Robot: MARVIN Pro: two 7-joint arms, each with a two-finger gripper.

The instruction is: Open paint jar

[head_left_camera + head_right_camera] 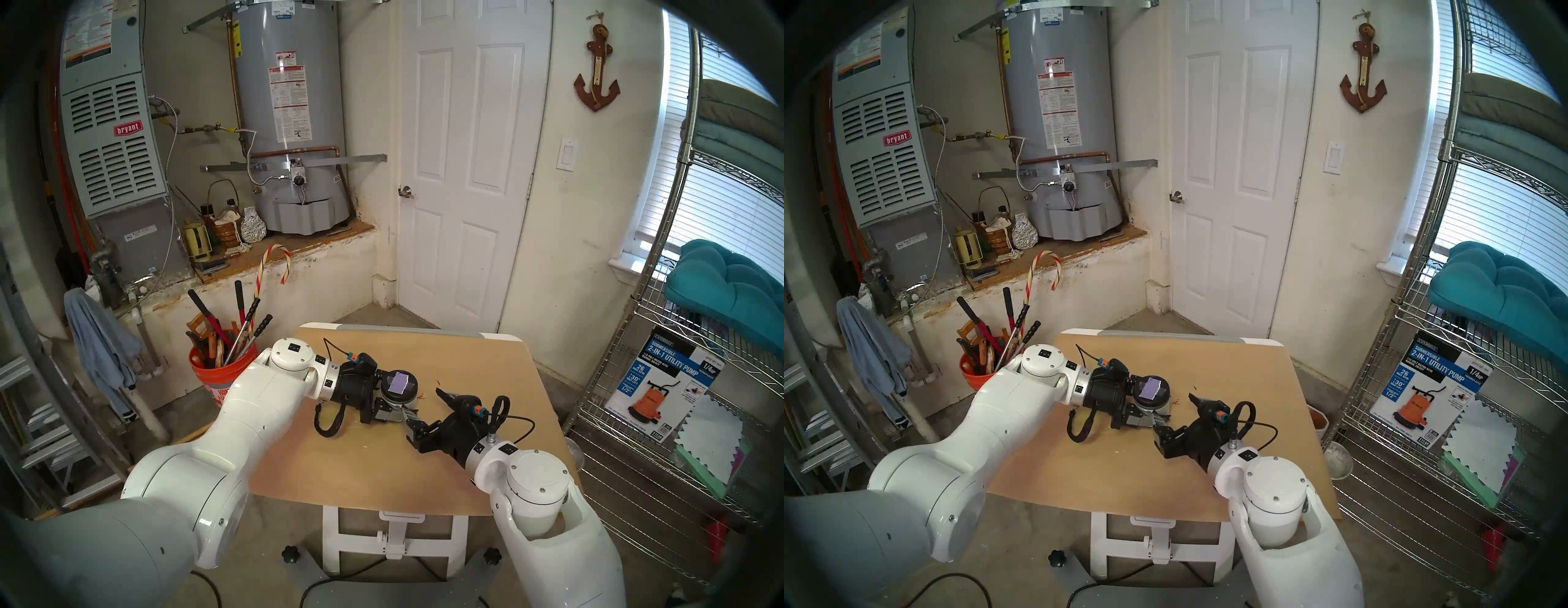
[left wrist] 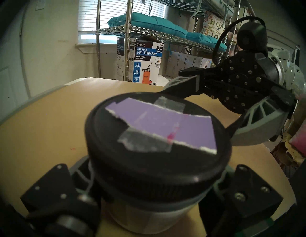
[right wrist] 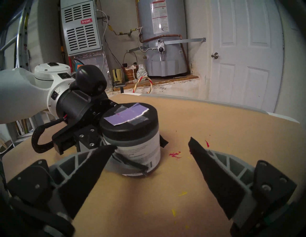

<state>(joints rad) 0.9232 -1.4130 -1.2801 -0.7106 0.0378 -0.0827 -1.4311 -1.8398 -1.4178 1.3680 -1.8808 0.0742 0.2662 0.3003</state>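
My right gripper, standing above my left gripper's fingers, grips the lid by its black side rim [image 1: 401, 397] [image 3: 136, 132] next, since those fingers already wrap the jar's body.
The paint jar [image 1: 401, 397] stands upright mid-table, with a white barcode label [image 3: 140, 154] and a black screw lid [image 2: 157, 165]. A lilac swatch [image 3: 125, 115] is taped on top of the lid. My left gripper [image 1: 403, 403] comes in from the left and is shut on the jar's body below the lid, one finger on each side. My right gripper [image 1: 426, 407] hovers low just right and in front of the jar. It is open, and its fingertips [image 3: 109, 149] flank the jar's near side with nothing held. The lid sits on the jar.
The tan table [image 1: 360, 467] has red paint specks [image 3: 174, 154] right of the jar and yellow flecks [image 3: 182, 193] nearer me. An orange bucket of tools [image 1: 212, 378] stands off the left edge. A wire shelf [image 1: 662, 339] with a pump box [image 1: 662, 395] stands to the right.
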